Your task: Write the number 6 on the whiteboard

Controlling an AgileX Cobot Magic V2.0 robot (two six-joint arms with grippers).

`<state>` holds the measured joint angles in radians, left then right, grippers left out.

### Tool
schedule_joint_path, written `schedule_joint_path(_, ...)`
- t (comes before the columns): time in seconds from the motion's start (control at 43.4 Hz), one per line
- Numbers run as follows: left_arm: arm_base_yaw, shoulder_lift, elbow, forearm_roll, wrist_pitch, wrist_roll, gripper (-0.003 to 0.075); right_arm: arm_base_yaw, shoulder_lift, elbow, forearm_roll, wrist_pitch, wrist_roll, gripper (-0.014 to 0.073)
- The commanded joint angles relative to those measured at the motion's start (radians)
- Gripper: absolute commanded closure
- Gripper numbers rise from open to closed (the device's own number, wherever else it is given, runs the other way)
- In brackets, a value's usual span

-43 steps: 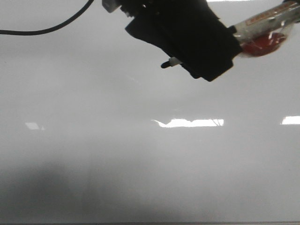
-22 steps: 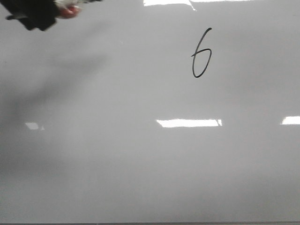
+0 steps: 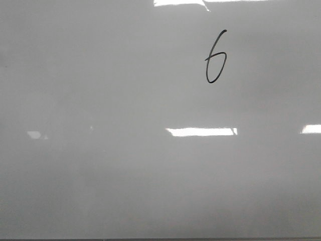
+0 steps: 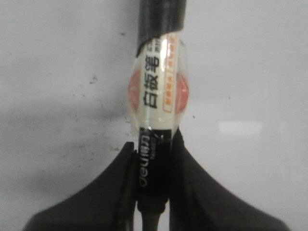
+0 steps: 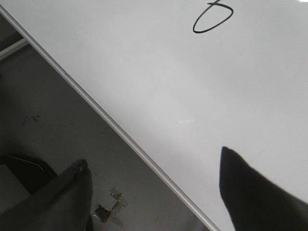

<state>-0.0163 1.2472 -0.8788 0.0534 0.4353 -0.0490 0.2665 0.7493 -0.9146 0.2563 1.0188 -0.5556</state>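
My left gripper keeps holding the marker for now, since it hangs above the speckled white surface in the left wrist view and would fall if I opened. I should lower the marker about 4 cm first, then let go of it.
The whiteboard (image 3: 125, 165) fills the front view, glossy white-grey with bright glares. The number 6 (image 3: 215, 57), a thin black marker digit, stands at its upper right. Its loop also shows in the right wrist view (image 5: 212, 20). Neither arm shows in the front view. In the left wrist view my left gripper (image 4: 153, 154) is shut on a black whiteboard marker (image 4: 156, 106) with a white label, held over a pale speckled surface. My right gripper (image 5: 154, 168) is open and empty, straddling the whiteboard's metal edge (image 5: 120, 134).
In the right wrist view a grey floor (image 5: 57, 130) lies beyond the board's edge, with a scrap of debris (image 5: 110, 207) and a dark object (image 5: 24, 168) on it. A thin dark edge (image 3: 160, 239) runs along the board's near side.
My left arm with the marker covered the upper board, swung off to the upper left, and has now left the front view. The 6 is uncovered.
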Motion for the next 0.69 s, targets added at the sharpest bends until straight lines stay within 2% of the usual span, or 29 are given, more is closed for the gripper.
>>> schedule_joint_path(0.0, 0.018, -0.004, 0.027, -0.053, -0.243, -0.015, 0.0659, -0.008, -0.004, -0.030, 0.007, -0.063, 0.003, 0.0025)
schedule_joint_path(0.138, 0.018, 0.051, 0.067, -0.061, -0.365, -0.015, 0.0659, -0.008, -0.004, -0.030, 0.007, -0.063, 0.003, 0.0025)
schedule_joint_path(0.438, 0.018, 0.168, 0.067, -0.061, -0.483, -0.015, 0.0640, -0.008, -0.004, -0.030, 0.008, -0.063, 0.003, 0.0025)
schedule_joint_path(0.484, 0.018, 0.177, 0.067, -0.061, -0.487, -0.015, 0.0608, -0.008, -0.004, -0.030, 0.008, -0.063, 0.003, 0.0025)
schedule_joint_path(0.668, 0.018, 0.186, 0.067, -0.061, -0.483, -0.015, 0.0335, -0.008, -0.004, -0.030, 0.008, -0.063, 0.004, 0.0025)
